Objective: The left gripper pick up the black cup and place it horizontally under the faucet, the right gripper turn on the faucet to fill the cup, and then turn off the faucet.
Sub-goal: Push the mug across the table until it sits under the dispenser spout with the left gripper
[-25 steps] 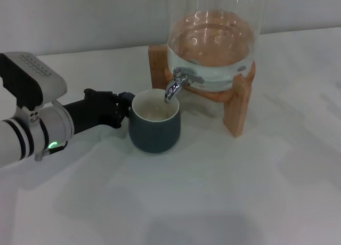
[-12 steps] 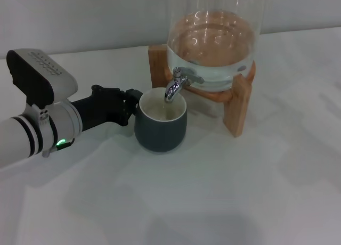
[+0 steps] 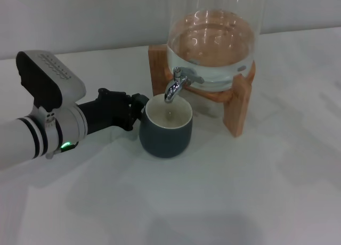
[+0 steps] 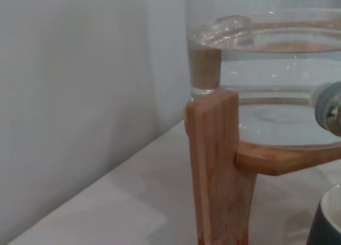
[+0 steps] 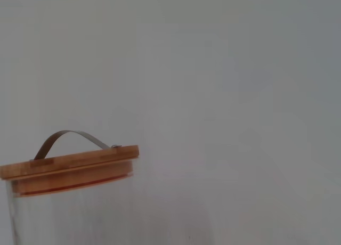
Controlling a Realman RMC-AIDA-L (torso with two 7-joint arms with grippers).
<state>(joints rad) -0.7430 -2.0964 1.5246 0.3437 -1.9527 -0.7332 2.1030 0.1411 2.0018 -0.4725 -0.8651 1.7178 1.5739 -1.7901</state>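
The black cup's [image 3: 166,133] base rests on the tabletop under the spout, so the cup would stand and it is now time for my left gripper to release it.
The black cup [image 3: 166,133] stands upright on the white table, its cream inside showing. The chrome faucet [image 3: 175,87] juts from the glass dispenser [image 3: 213,42], and its spout hangs over the far middle part of the cup's mouth. My left gripper [image 3: 137,107] reaches in from the left and is shut on the cup at its handle side. In the left wrist view a sliver of the cup [image 4: 326,226] and part of the faucet [image 4: 331,106] show beside a wooden leg [image 4: 216,165]. No water stream is visible. The right gripper is out of view.
The dispenser rests on a wooden stand [image 3: 237,104] whose legs flank the cup's far side. Its wooden lid [image 5: 69,162] with a metal strap handle shows in the right wrist view. A grey wall runs behind the table.
My left arm has slid slightly to the right with the cup, bringing the middle of its mouth nearer to the spout.
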